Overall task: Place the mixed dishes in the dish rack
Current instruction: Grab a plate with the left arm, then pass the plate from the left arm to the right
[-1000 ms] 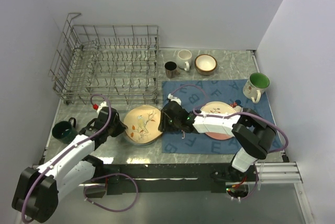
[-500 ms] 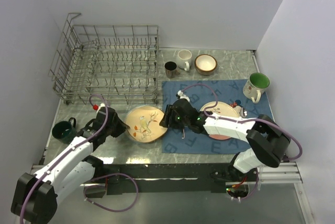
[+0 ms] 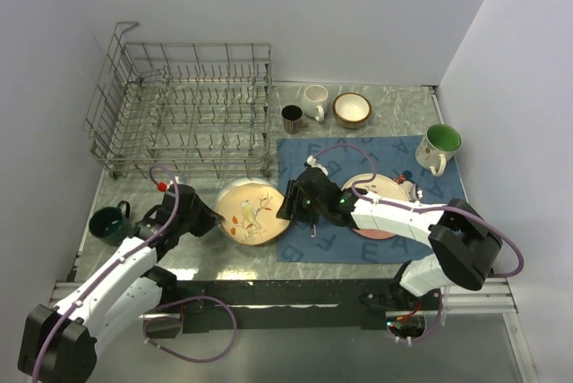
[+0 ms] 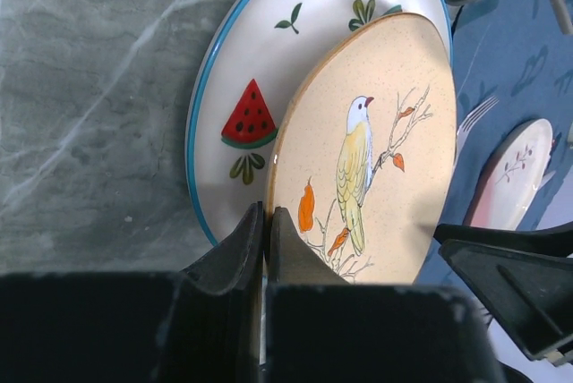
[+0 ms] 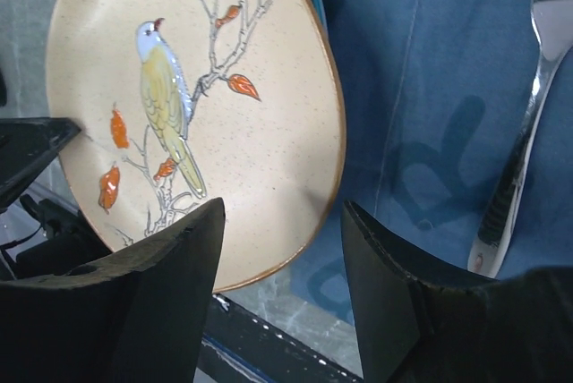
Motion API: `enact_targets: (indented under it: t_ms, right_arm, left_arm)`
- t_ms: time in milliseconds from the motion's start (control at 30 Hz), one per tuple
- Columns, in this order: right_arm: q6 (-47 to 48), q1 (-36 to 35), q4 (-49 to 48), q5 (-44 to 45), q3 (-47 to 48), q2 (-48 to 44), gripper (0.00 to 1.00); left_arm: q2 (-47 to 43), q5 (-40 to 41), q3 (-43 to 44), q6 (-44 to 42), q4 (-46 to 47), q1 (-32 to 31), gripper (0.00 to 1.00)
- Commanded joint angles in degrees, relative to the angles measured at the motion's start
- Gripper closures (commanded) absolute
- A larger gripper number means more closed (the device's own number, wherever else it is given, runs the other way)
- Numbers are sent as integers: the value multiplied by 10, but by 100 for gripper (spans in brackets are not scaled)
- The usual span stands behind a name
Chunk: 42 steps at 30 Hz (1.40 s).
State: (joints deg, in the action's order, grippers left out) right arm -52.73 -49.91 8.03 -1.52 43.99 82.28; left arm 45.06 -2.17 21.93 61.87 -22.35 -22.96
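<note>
I must move my right gripper about 2 cm down and about 2 cm to the left before closing: its fingers barely meet the tan plate's opposite rim.
My left gripper [image 4: 266, 222] [image 3: 211, 220] is shut on the near rim of a tan bird plate [image 4: 376, 150] [image 3: 253, 212]. The plate is tipped up over a white watermelon plate [image 4: 242, 70]. My right gripper [image 5: 282, 222] [image 3: 291, 206] stands open at the tan plate's [image 5: 197, 106] other edge, the rim lying loose between its jaws. The grey wire dish rack [image 3: 188, 119] stands at the back left. A metal fork [image 5: 528, 106] [image 4: 473, 119] lies on the blue mat. My right arm partly hides a pink-and-cream plate [image 3: 376, 211] [image 4: 515, 177].
A dark green mug [image 3: 109, 225] sits at the left edge. A dark mug [image 3: 292, 117], a white mug [image 3: 314, 101] and a brown-rimmed bowl [image 3: 352, 109] stand behind the blue lettered placemat [image 3: 358, 159]. A green-lined mug [image 3: 439, 146] stands on its right side.
The right jaws have widened around the tan plate's rim. The left gripper keeps hold of the plate, which has shifted slightly right and tipped up.
</note>
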Motion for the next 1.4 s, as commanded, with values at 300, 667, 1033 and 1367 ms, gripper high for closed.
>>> enact_targets:
  t_ms: [300, 667, 1033, 1367]
  right_arm:
    - [-44, 3, -44, -61, 0, 25, 42]
    - [-85, 3, -109, -107, -22, 59, 64]
    - [-73, 4, -51, -56, -14, 17, 100]
    - [-23, 1, -9, -4, 14, -30, 100]
  left_arm:
    - [-26, -46, 27, 35, 14, -3, 99]
    - [-35, -61, 23, 42, 20, -3, 99]
    - [-42, -63, 14, 40, 19, -3, 99]
    - [-58, -42, 16, 25, -4, -3, 99]
